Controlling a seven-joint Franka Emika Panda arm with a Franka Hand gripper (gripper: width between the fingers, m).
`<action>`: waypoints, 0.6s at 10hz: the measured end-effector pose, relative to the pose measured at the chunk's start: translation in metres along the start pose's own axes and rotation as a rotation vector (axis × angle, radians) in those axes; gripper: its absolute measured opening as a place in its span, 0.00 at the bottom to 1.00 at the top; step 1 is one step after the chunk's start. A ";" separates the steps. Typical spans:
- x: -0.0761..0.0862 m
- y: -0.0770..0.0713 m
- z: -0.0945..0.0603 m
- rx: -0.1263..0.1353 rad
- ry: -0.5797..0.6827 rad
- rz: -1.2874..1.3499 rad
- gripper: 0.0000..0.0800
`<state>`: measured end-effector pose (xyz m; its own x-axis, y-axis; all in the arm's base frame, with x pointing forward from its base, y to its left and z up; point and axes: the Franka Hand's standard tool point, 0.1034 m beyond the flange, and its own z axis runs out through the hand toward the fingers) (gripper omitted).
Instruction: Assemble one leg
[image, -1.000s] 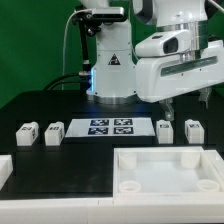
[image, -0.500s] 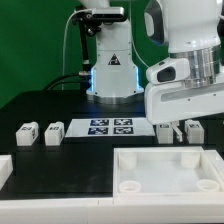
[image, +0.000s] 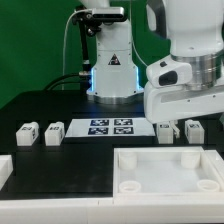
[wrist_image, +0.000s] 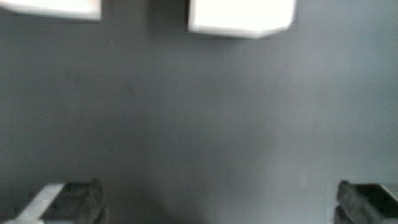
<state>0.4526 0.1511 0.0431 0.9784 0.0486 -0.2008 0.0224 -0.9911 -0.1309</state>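
Note:
My gripper grabs one white leg by its tagged body (image: 194, 131) next, to fit it into the corner hole of the white tray.
Four small white tagged legs stand in a row on the black table. Two are at the exterior view's left (image: 27, 133) (image: 54, 131) and two at its right (image: 165, 130) (image: 193, 131). My gripper (image: 179, 123) hangs low just over the two right legs, and the arm's white hand partly hides them. In the wrist view the gripper (wrist_image: 219, 205) is wide open and empty, with dark fingertips (wrist_image: 68, 200) far apart over bare table. Two white blocks, one leg (wrist_image: 240, 17) and another (wrist_image: 54, 7), show at the frame's edge beyond the fingers.
The marker board (image: 111, 127) lies between the two pairs of legs. The large white tray-like part (image: 140, 158) with round corner holes lies in front at the exterior view's right. Another white part (image: 4, 170) sits at the front left edge. The robot base (image: 110, 70) stands behind.
The arm has come down and shifted toward the two right legs since one second ago. In the last half second it has barely moved. The legs have not moved.

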 end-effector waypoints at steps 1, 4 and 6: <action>-0.005 -0.005 -0.002 -0.004 -0.097 0.007 0.81; -0.021 -0.012 0.001 -0.006 -0.409 0.005 0.81; -0.024 -0.014 0.003 0.003 -0.594 -0.001 0.81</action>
<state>0.4283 0.1637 0.0462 0.6959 0.1111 -0.7095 0.0215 -0.9907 -0.1341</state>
